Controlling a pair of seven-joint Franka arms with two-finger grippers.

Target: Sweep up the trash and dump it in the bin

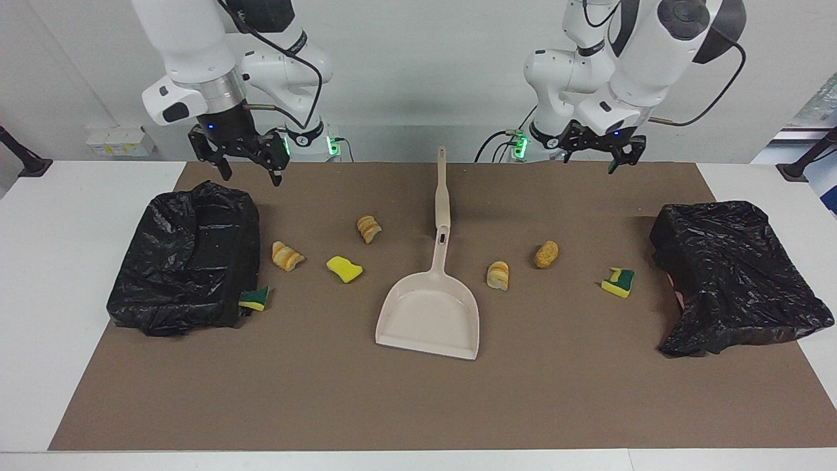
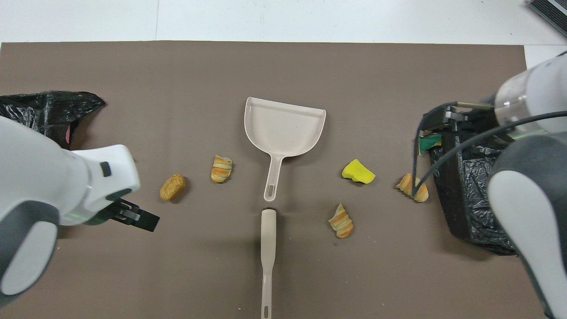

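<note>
I should next use my right gripper to grab the dustpan by its narrow handle (image 2: 273,178), because the dustpan widens into a broad, shallow pan (image 2: 284,125).
Several trash pieces lie on the brown mat (image 1: 418,405). Toward the right arm's end are a striped bread chunk (image 1: 288,256), a yellow sponge bit (image 1: 344,268), another striped chunk (image 1: 369,229) and a green-topped sponge (image 1: 254,298) touching the bin (image 1: 186,258). Toward the left arm's end are a striped chunk (image 1: 497,275), a tan bun (image 1: 546,254) and a green-yellow sponge (image 1: 618,282). My right gripper (image 1: 253,175) hangs open above the mat's robot-side edge beside that bin. The left gripper (image 1: 598,160) hangs open over the same edge.
A beige dustpan (image 1: 428,317) lies mid-mat, its handle pointing toward the robots. A separate beige handle (image 1: 441,186) lies in line with it, nearer to the robots. A second bin (image 1: 739,275) lined with a black bag stands at the left arm's end.
</note>
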